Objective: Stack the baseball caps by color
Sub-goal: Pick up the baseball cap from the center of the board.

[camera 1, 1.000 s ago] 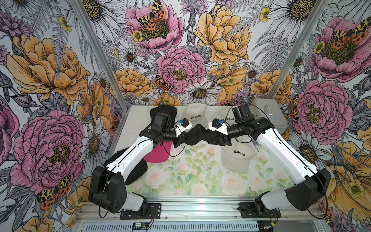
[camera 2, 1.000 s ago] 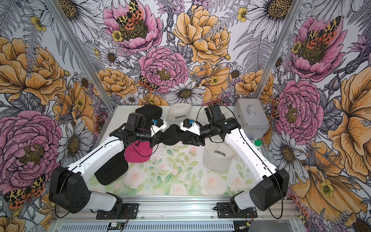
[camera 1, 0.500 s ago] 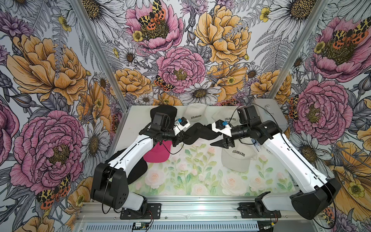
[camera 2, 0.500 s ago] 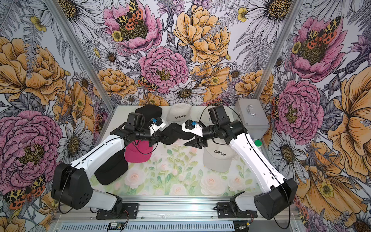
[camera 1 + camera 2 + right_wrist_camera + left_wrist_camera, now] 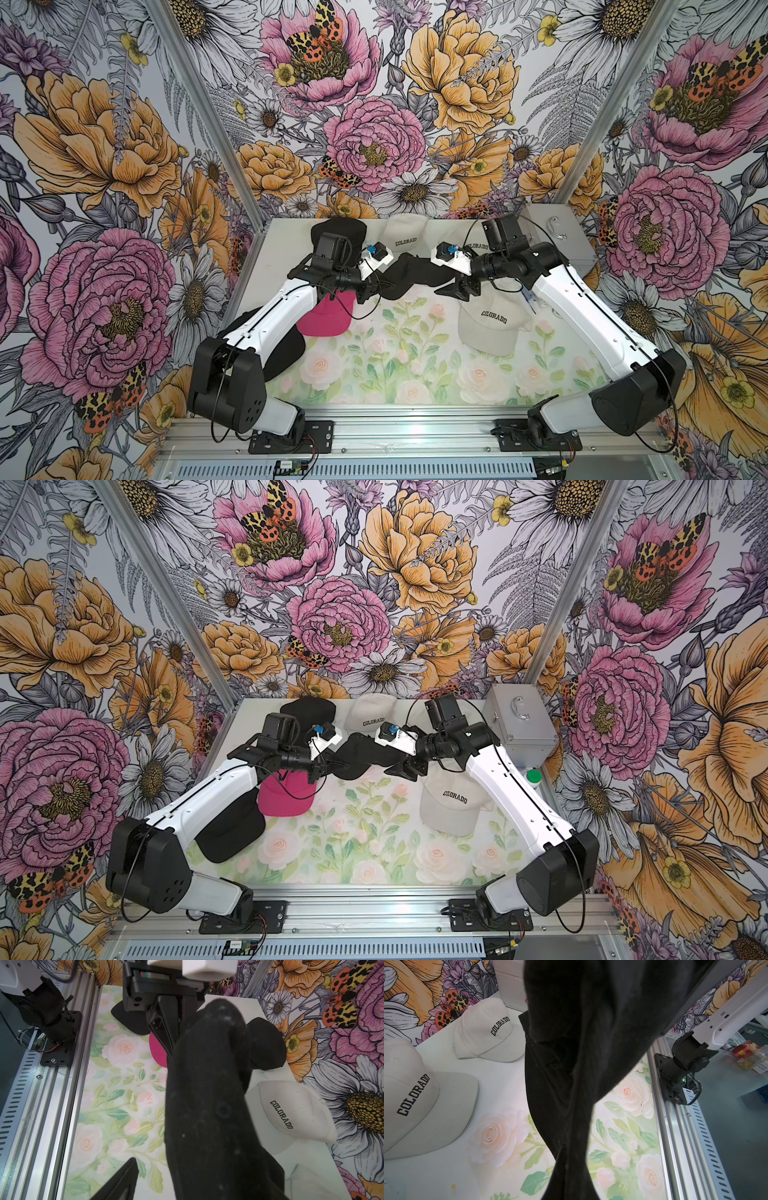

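Note:
The robot's right hand needs to grab the black cap's loose end, opposite the left gripper. Then it can take the cap over and set it upright.
A black cap [image 5: 415,270] hangs in the air over the middle of the table, with my left gripper [image 5: 384,286] shut on its left end. My right gripper [image 5: 446,286] stands open at the cap's right end. One of its fingers [image 5: 122,1180] shows clear of the cloth and the second is hidden behind it. A pink cap [image 5: 328,320] lies under my left wrist. Two more black caps lie at the back left [image 5: 338,230] and under my left arm [image 5: 286,349]. Cream COLORADO caps sit at the back [image 5: 405,237], behind my right wrist [image 5: 476,246] and at the front right [image 5: 492,328].
A silver metal case [image 5: 519,721] stands at the back right corner. In front of it, by the right edge, is a bottle with a green lid [image 5: 533,777]. An aluminium rail [image 5: 415,432] runs along the table's front, with both arm bases on it.
My right gripper has opened, let go of the black cap and drawn back a little to the right. My left gripper keeps its hold on the cap.

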Available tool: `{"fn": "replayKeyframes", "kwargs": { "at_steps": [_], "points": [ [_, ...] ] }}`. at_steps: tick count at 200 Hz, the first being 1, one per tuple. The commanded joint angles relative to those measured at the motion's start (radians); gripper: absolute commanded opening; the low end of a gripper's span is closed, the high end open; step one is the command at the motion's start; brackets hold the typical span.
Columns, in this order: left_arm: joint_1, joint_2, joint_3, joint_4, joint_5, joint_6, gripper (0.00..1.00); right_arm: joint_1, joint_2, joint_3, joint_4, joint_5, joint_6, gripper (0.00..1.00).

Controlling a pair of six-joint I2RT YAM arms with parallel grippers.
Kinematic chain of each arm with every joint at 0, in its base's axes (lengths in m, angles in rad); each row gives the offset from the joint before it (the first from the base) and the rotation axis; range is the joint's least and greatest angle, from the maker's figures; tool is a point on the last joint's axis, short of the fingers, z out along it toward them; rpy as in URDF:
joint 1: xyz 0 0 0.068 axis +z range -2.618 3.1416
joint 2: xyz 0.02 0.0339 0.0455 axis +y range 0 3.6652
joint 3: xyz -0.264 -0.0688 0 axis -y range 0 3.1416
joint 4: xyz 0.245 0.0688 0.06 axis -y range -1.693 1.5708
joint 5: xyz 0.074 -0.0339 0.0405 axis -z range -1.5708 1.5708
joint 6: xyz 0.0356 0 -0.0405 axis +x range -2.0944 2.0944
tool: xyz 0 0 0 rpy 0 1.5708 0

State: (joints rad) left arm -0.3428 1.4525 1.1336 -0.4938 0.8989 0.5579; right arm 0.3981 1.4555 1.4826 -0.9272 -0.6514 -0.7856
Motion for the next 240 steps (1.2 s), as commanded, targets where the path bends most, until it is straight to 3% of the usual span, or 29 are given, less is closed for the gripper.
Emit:
{"fn": "replayKeyframes", "kwargs": {
  "at_steps": [1, 29, 66, 105, 143, 167, 179, 190, 197, 225, 240],
  "points": [
    [0.009, -0.029, -0.007, 0.014, 0.045, 0.024, 0.00, -0.030, 0.038, 0.068, -0.108, -0.060, -0.064, 0.77],
    [0.010, -0.015, 0.002, 0.014, 0.036, 0.020, 0.00, -0.031, 0.029, 0.063, -0.165, -0.179, -0.127, 0.69],
    [0.013, -0.006, 0.005, 0.013, 0.030, 0.017, 0.00, -0.037, 0.010, 0.071, -0.201, -0.207, -0.141, 0.39],
    [0.021, -0.003, -0.003, 0.013, 0.005, 0.011, 0.00, -0.047, -0.022, 0.066, -0.201, -0.221, -0.129, 0.16],
    [0.009, 0.021, 0.000, 0.013, -0.079, -0.022, 0.00, -0.042, -0.051, 0.065, -0.200, -0.271, -0.092, 0.00],
    [-0.003, 0.020, 0.000, 0.013, -0.119, -0.046, 0.00, -0.023, -0.064, 0.048, -0.199, -0.237, -0.035, 0.00],
    [-0.010, 0.017, -0.002, 0.015, -0.147, -0.063, 0.07, -0.003, -0.069, 0.036, -0.199, -0.193, 0.001, 0.00],
    [-0.019, 0.014, -0.003, 0.020, -0.197, -0.093, 0.25, 0.019, -0.078, 0.020, -0.199, -0.147, 0.031, 0.00],
    [-0.024, 0.013, -0.005, 0.027, -0.244, -0.123, 0.29, 0.030, -0.083, 0.012, -0.199, -0.120, 0.049, 0.00],
    [-0.021, -0.043, -0.055, 0.138, -0.524, -0.313, 0.61, 0.063, -0.095, -0.028, -0.198, -0.009, 0.122, 0.00],
    [0.007, -0.108, -0.123, 0.261, -0.668, -0.475, 0.75, 0.086, -0.085, -0.043, -0.205, 0.028, 0.153, 0.00]
  ]
}}
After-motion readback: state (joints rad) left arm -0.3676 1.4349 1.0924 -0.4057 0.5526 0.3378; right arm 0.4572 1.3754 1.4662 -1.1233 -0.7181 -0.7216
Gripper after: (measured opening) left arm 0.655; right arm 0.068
